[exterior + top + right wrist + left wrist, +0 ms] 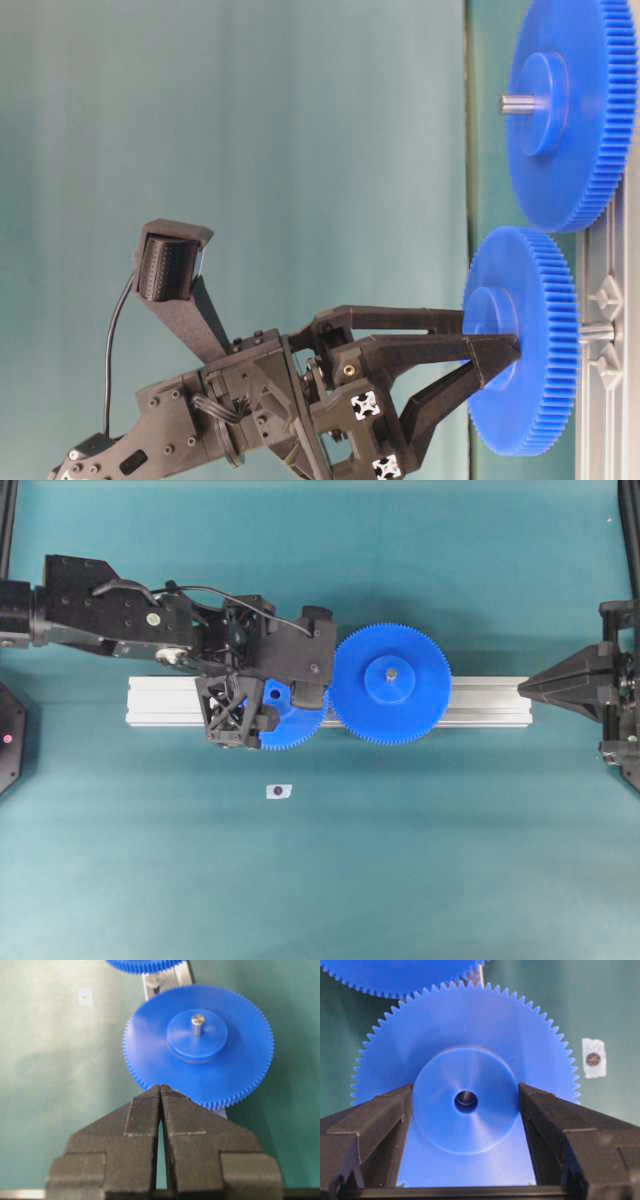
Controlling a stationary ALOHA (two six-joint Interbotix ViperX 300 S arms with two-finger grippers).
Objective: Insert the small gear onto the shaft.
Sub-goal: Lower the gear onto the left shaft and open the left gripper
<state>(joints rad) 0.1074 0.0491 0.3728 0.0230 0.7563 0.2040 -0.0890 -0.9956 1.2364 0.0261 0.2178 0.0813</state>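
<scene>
The silvery shaft (466, 1098) shows inside the small gear's centre hole, so my left gripper needs to let go of the small gear now.
My left gripper (285, 695) is shut on the raised hub of the small gear (296, 730), one finger on each side of the hub (465, 1125). The gear's centre hole (466, 1101) faces the left wrist camera. In the table-level view the small gear (530, 400) is held flat-on just off the rail. The shaft (596, 331), a short silvery pin between two diamond-shaped base pieces, reaches from the rail to the gear's back face. I cannot tell how far it enters the hole. My right gripper (522, 687) is shut and empty (160, 1087).
The wider blue gear (415, 695) sits on the aluminium rail (485, 702) with its own pin (197, 1024) through the hub, its teeth next to the small gear's. A small white tag (279, 791) lies on the green table in front of the rail.
</scene>
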